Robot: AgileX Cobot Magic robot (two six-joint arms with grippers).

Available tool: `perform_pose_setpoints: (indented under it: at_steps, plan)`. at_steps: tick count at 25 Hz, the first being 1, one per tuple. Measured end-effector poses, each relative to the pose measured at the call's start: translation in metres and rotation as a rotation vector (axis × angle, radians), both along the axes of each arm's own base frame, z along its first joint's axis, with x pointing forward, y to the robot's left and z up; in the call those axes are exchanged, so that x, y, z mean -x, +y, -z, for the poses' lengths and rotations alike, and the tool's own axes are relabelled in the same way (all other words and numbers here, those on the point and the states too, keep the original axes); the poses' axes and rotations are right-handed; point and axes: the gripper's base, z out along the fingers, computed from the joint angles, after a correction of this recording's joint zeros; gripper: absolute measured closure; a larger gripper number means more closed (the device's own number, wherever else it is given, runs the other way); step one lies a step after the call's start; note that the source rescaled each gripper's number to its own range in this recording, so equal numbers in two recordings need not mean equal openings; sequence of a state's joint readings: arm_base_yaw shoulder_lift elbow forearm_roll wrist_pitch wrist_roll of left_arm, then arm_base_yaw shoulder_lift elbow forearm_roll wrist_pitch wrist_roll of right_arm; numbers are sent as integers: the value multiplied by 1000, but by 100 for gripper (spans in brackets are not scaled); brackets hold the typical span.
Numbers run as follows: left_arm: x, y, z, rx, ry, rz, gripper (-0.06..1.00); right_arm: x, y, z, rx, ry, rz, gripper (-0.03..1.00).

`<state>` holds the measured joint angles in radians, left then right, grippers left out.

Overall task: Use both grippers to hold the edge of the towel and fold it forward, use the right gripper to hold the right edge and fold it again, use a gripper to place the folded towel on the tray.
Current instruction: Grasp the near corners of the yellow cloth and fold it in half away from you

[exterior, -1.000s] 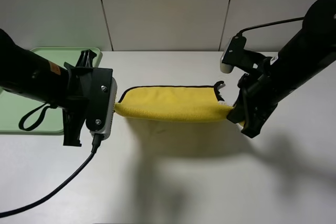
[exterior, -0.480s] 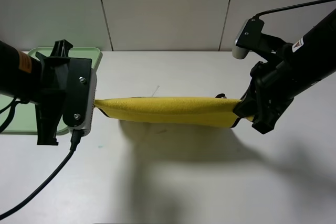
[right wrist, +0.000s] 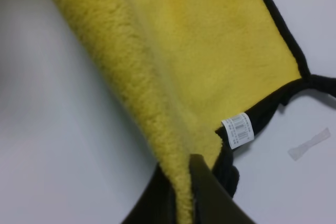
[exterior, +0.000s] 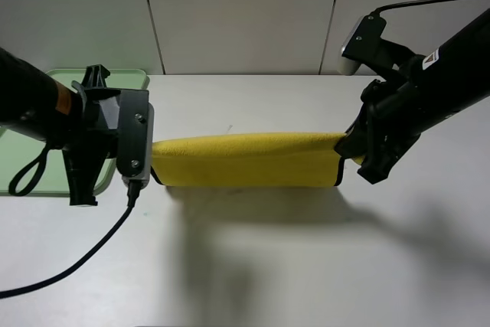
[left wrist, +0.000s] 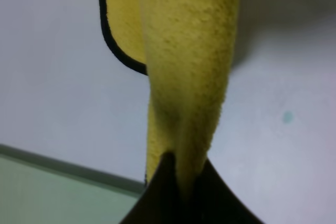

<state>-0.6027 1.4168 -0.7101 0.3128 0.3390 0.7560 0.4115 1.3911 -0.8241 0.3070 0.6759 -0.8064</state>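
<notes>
I should move the towel's raised edge about 7 cm outward, toward the towel's far edge, and lower it about 5 cm with my left gripper before I let go of it. My left gripper's fingers are holding the yellow towel's raised edge [exterior: 165,148] [left wrist: 186,114] high above the table.
A yellow towel [exterior: 245,160] with black trim hangs stretched between my two grippers, its lower part resting on the white table. My left gripper [exterior: 151,165] is shut on the towel's left end; the left wrist view shows the fabric [left wrist: 186,72] pinched between the dark fingers [left wrist: 160,200]. My right gripper [exterior: 354,157] is shut on the towel's right end; the right wrist view shows the fabric [right wrist: 173,77], a white label [right wrist: 237,129] and the fingers [right wrist: 205,198]. The green tray [exterior: 53,124] lies at the far left, partly hidden by my left arm.
The white table [exterior: 268,258] spreads in front of the towel. A pale panelled wall [exterior: 237,13] stands behind. A black cable [exterior: 84,262] trails from my left arm over the table's front left. A small piece of clear tape [right wrist: 310,144] lies on the table.
The right gripper has carried the towel's right end higher. The towel now shows a broader yellow face. The left gripper shifted slightly left.
</notes>
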Motion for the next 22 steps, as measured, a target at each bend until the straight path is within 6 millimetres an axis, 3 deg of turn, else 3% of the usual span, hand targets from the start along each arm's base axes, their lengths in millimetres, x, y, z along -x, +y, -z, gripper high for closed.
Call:
perform_pose_setpoints:
  at_steps: [6,13,22]
  plan:
    - [-20,-13,7,-3,-6,0,94,-16,4,29,48,40,5,97]
    - [-33,-22,36,-48,37,24,94,-32,8,59,80,30,19,97]
    - [-59,-15,53,37,-2,-49,94,-44,10,78,106,-5,19,97]
